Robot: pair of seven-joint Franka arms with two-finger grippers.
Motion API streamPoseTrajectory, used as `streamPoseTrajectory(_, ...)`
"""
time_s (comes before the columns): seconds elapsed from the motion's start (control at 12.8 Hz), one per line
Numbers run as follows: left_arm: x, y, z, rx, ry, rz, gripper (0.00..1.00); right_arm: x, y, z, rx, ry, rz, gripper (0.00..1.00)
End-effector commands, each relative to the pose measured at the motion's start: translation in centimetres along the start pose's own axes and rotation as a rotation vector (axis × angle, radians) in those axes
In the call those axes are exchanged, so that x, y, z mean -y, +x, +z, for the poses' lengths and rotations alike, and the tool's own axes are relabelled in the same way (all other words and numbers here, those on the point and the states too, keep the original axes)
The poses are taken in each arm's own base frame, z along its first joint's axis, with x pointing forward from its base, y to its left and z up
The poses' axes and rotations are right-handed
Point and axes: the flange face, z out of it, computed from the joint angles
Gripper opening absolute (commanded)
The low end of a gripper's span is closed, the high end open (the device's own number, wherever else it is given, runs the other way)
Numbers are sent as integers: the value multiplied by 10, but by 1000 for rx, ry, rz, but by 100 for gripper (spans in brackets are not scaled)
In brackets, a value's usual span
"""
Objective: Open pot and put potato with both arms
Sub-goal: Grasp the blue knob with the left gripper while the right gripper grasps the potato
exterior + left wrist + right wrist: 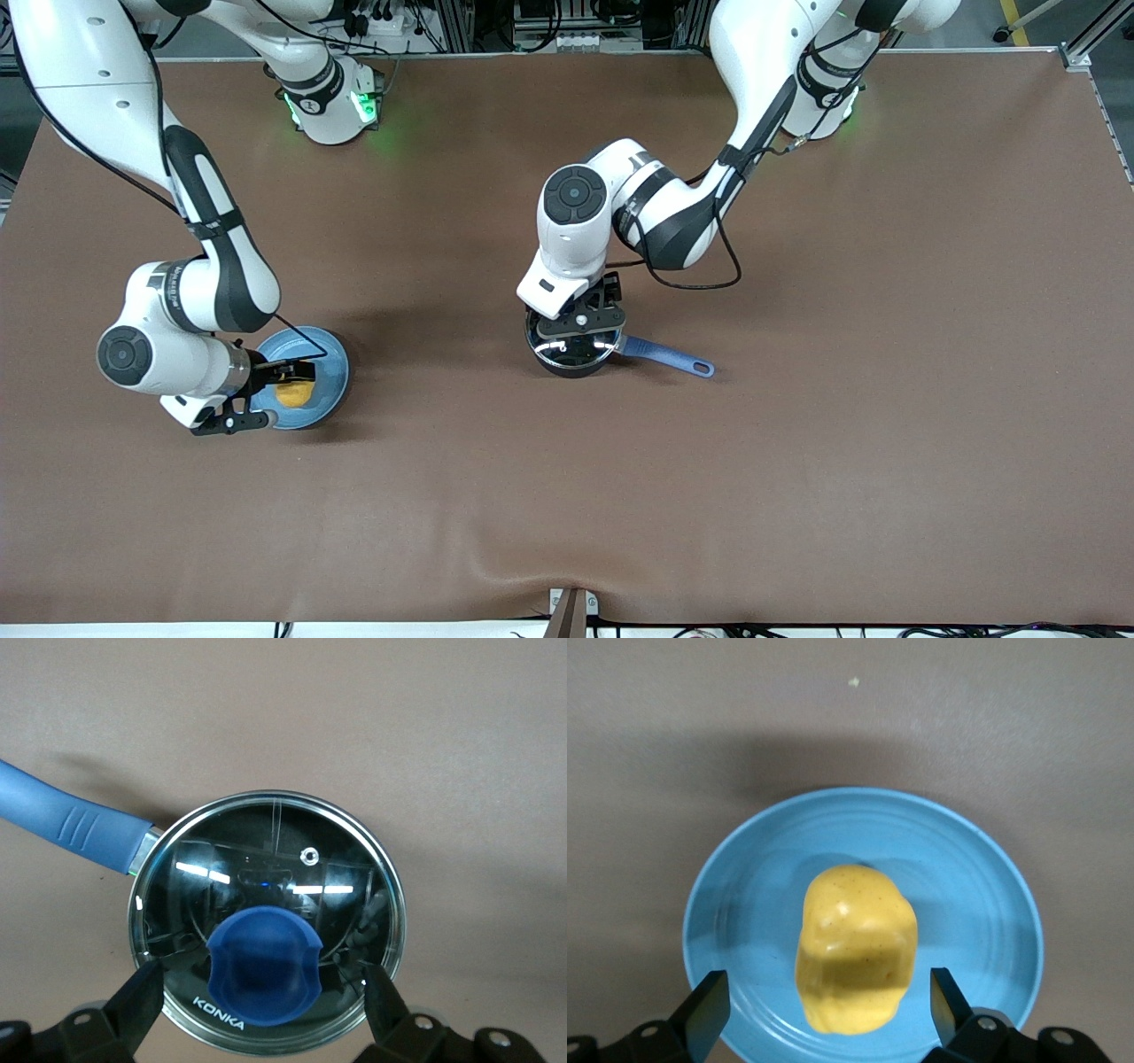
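Observation:
My right gripper isn't ready to close on the yellow potato (294, 393) yet. Its fingers are above the potato with light-blue plate (330, 350) showing between them, so it needs to first go lower.
The black pot (571, 354) with its long blue handle (669, 355) stands mid-table under a glass lid (266, 930) with a blue knob (263, 966). My left gripper (580, 328) hovers over the lid, open, one finger on each side of the knob, apart from it (263, 988). The yellow potato (294, 393) lies on a light-blue plate (330, 350) toward the right arm's end of the table. My right gripper (282, 385) is open over the plate, its fingers straddling the potato (855, 948) without touching it (830, 1001).
The brown table cover (797, 443) spreads all round. A small metal bracket (571, 607) sits at the table edge nearest the front camera. Both arm bases stand along the edge farthest from the front camera.

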Motion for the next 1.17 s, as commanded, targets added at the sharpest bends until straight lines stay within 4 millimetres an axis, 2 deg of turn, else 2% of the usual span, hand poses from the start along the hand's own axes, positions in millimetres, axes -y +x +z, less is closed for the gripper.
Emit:
streamPoseTrajectory(0.0,-6,3,8,-25,10,7,98,-9,-1,13,-5,13,5,100)
streamPoseTrajectory(0.16,-5,4,12,-25,12,13,93,-14,-1,24,-1,16,12,100)
streamPoseTrajectory(0.39,-7,1,20,-17,20,29,92,-15,-2,30,4,17,15,100)
streamPoseTrajectory(0.47,-8,-1,22,-17,21,35,91,-14,-2,30,3,19,17,96)
streamPoseTrajectory(0.62,-8,-1,22,-15,22,38,85,-14,-3,31,2,45,40,60)
streamPoseTrajectory(0.78,-8,-2,22,-14,23,40,83,-14,-3,31,1,47,41,34)
streamPoseTrajectory(0.86,-7,-2,22,-15,24,39,75,-14,-3,31,1,48,42,25)
streamPoseTrajectory(0.93,-7,-2,24,-15,27,40,62,-13,-2,28,-3,46,40,20)
streamPoseTrajectory(1.09,-7,-3,24,-16,30,56,26,-11,3,16,-21,44,44,16)
